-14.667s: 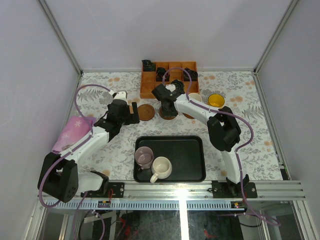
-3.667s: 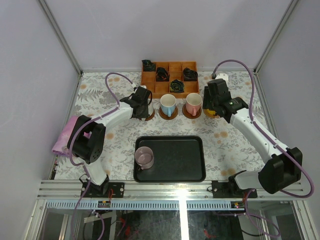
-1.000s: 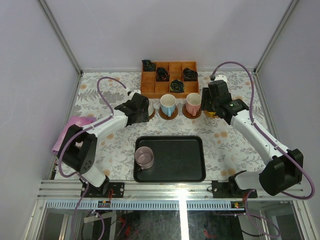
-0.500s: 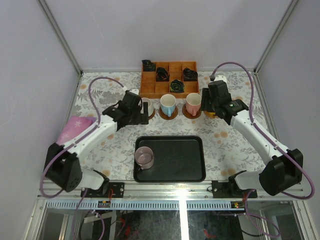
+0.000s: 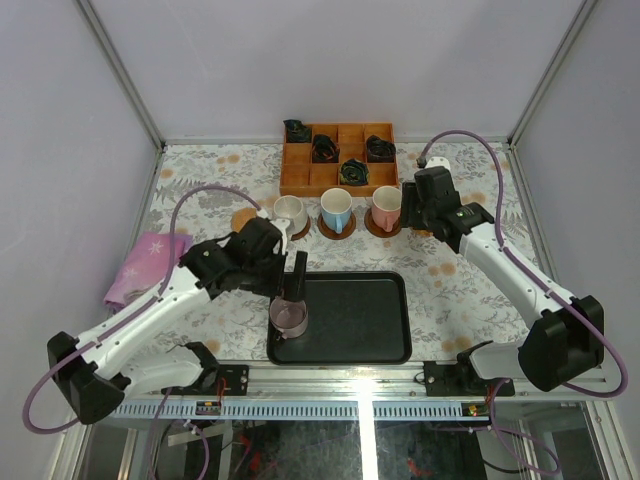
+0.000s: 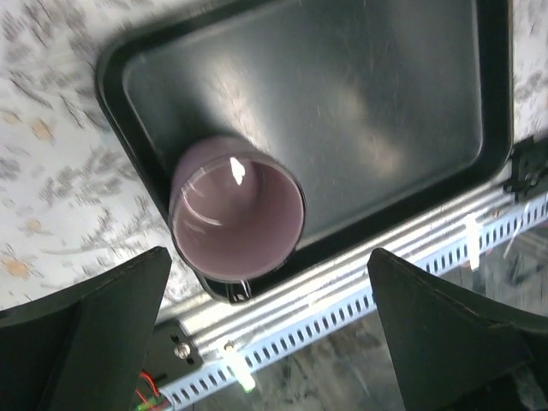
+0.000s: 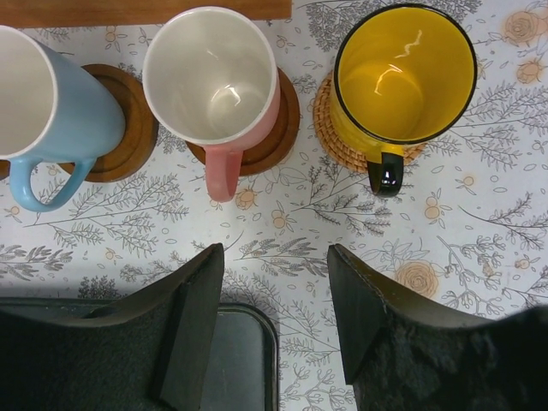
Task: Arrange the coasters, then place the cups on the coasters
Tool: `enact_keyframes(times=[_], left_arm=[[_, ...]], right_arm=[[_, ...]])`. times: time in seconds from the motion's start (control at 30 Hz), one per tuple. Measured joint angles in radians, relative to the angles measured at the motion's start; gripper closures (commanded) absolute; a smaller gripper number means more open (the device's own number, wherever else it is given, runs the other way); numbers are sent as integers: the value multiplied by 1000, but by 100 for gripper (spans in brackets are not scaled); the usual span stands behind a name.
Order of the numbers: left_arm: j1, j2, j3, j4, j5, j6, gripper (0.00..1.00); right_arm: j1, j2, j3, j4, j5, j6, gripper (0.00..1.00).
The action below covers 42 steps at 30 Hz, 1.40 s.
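Note:
The left gripper grabs the mauve cup point(image 5: 290, 318) by its black handle next, which leaves its base free for placing it upright on the bare coaster.
A mauve cup point(image 6: 237, 218) stands upright in the near-left corner of the black tray point(image 6: 385, 111). My left gripper point(image 6: 270, 287) hangs wide open above it, one finger on each side and touching nothing. In the top view that gripper point(image 5: 288, 285) sits just over the cup point(image 5: 290, 318). The white cup point(image 5: 290, 213), blue cup point(image 7: 43, 94) and pink cup point(image 7: 214, 77) stand on coasters in a row. The yellow cup point(image 7: 402, 73) is on a tan woven coaster point(image 7: 342, 147). My right gripper point(image 7: 276, 291) is open and empty, on the near side of the pink and yellow cups.
A bare tan coaster point(image 5: 243, 218) lies left of the white cup. An orange compartment box point(image 5: 338, 160) stands behind the row. A pink cloth point(image 5: 145, 262) lies at the left. The tray's corner point(image 7: 231, 360) shows under my right gripper. The metal rail point(image 6: 342, 308) runs along the near edge.
My left arm has swung back from the white cup in the row to the tray. It now hangs over the mauve cup with its jaws opened wider. The right arm has hardly moved.

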<state>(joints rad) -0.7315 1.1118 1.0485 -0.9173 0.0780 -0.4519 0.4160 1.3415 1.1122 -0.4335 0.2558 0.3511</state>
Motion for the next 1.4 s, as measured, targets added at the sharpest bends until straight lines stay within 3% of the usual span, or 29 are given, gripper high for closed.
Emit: enact_keyframes(times=[0.17, 0.4, 0.8, 0.9, 1.03, 1.27, 1.4], left_arm=[[-90, -42, -68, -61, 9, -109, 0], [-125, -129, -166, -108, -6, -253, 0], [-219, -188, -312, -82, -71, -401, 0], [-240, -197, -348, -54, -109, -412, 9], [-256, -202, -381, -7, -152, -409, 13], [-270, -140, -383, 79, -193, -370, 36], [-282, -92, -383, 103, -203, -342, 42]], right_arm=[[0, -1, -13, 12, -26, 0, 41], [0, -17, -28, 22, -56, 5, 41], [0, -18, -34, 29, -93, 16, 41], [0, -18, -40, 29, -93, 16, 41], [0, -18, -44, 28, -93, 16, 41], [0, -17, -44, 29, -93, 16, 41], [0, -13, -44, 28, -93, 15, 41]])
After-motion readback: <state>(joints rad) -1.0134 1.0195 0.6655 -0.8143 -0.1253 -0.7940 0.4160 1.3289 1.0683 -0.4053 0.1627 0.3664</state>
